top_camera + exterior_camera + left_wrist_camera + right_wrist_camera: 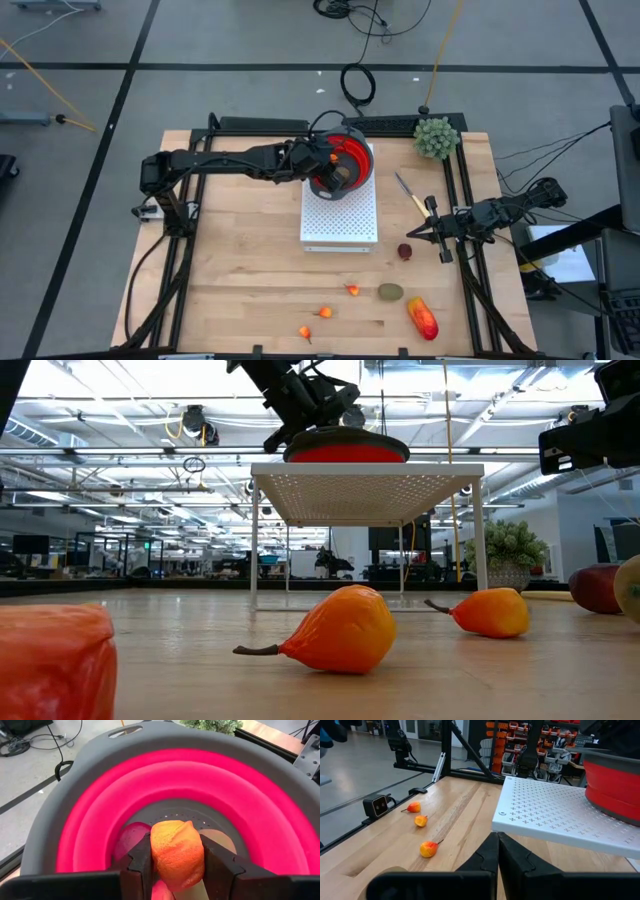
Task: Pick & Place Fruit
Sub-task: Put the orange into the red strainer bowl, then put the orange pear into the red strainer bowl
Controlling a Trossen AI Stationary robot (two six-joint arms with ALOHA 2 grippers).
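Observation:
The small orange fruit sits inside the red bowl's rim in the left wrist view, above the bowl's bottom. It is now time for my left gripper to release the fruit.
My left gripper (328,158) is over the red bowl with a grey rim (350,160), which stands on the white perforated stand (340,225). It is shut on a small orange fruit (177,852). A dark-red piece (131,837) lies inside the bowl. My right gripper (425,232) is shut and empty near the table's right side. On the table lie a dark-red ball (404,251), a brown-green oval (390,291), a red-orange oblong (422,317) and three small orange fruits (352,290) (324,312) (305,331). My left gripper pinches the small orange fruit by its two opposite sides (156,851) between its two fingers. The fingers come from the table's left, slanting down into the bowl. The fruit is lifted clear above the bowl's grey bottom (200,817).
A yellow-handled knife (410,194) lies right of the stand, just beyond my right gripper. A green spiky ball plant (437,137) stands at the far right corner. The stand's legs (255,540) leave room beneath it. Bare wood shows at the near left (230,280).

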